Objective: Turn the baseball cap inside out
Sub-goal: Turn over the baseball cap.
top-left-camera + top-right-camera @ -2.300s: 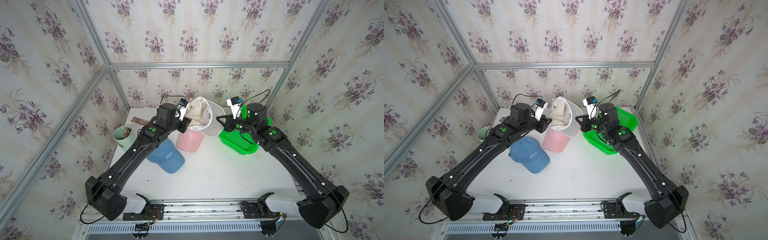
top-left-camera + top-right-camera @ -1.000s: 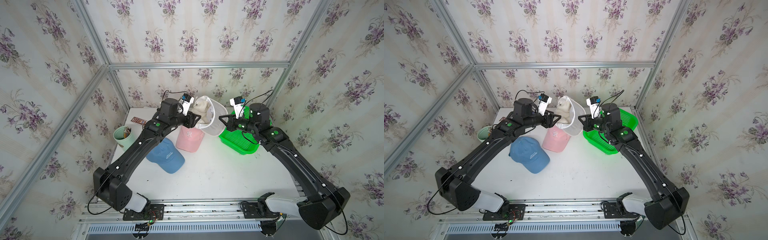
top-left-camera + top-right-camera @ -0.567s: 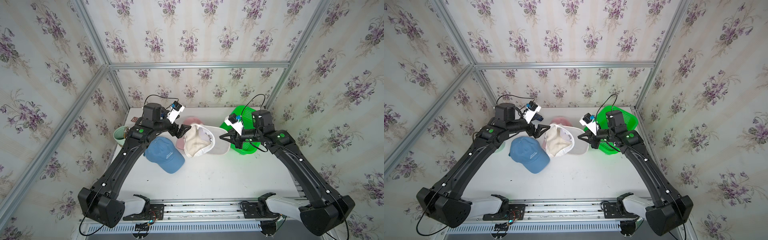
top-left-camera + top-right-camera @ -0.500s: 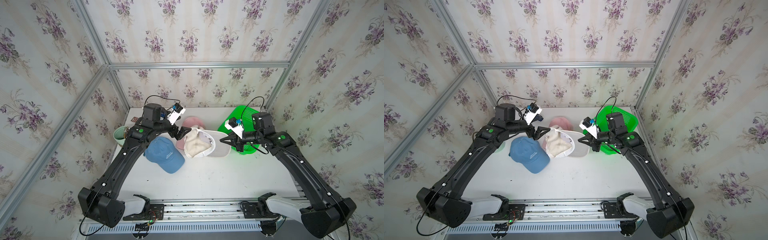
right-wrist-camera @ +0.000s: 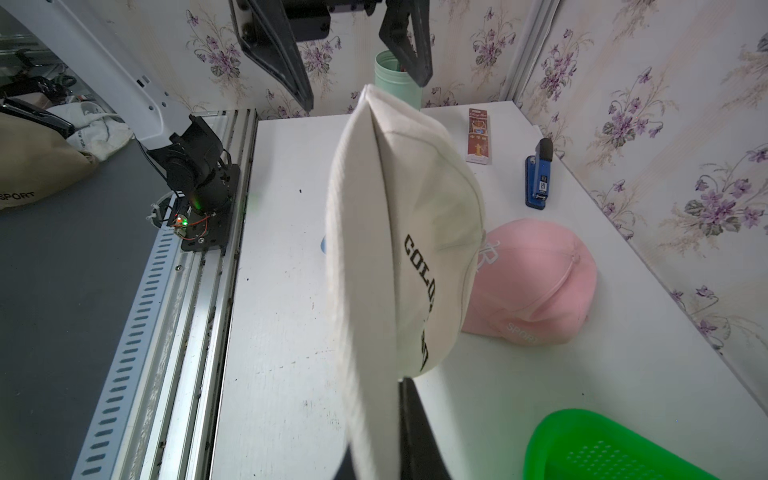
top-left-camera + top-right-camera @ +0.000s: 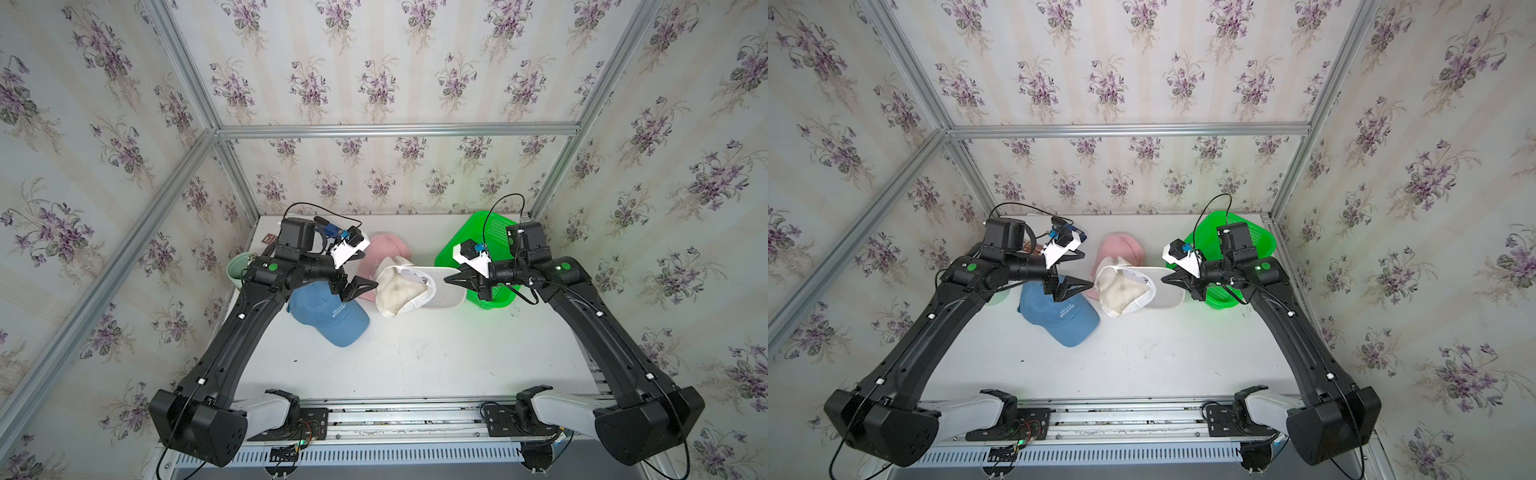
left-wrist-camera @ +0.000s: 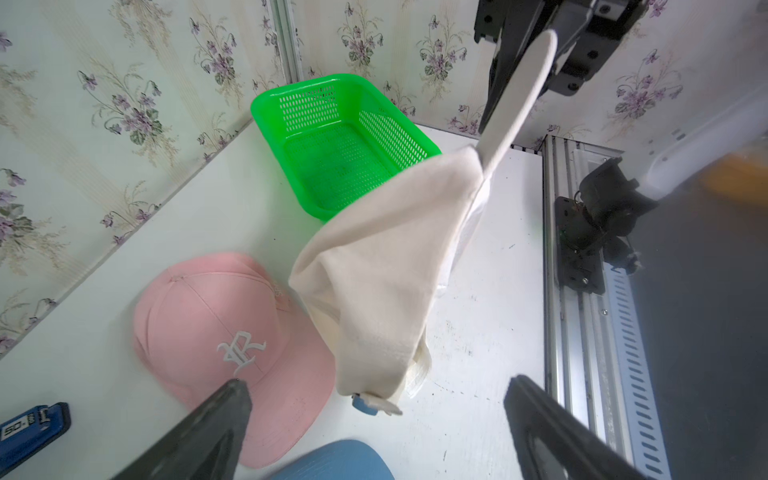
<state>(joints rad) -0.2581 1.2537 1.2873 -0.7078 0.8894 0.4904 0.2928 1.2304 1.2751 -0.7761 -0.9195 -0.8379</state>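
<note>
The cream baseball cap needs to be turned inside out, so my left gripper should next pinch it at the end of the cap's top opposite the brim.
The cream baseball cap hangs above the middle of the table. My right gripper is shut on the edge of its brim. The crown droops limp and creased from the brim, and black lettering shows on it. My left gripper stands wide open just left of the crown. Its fingers hold nothing and touch nothing.
A pink cap lies behind the cream one, and a blue cap lies under my left wrist. A green basket stands at the back right. A green cup, a blue stapler and a red box are at the back left.
Both arms held the cap high at the back. It has since come down and forward; the left gripper has let go, opened wide and drawn back to the left. The right still holds the brim.
</note>
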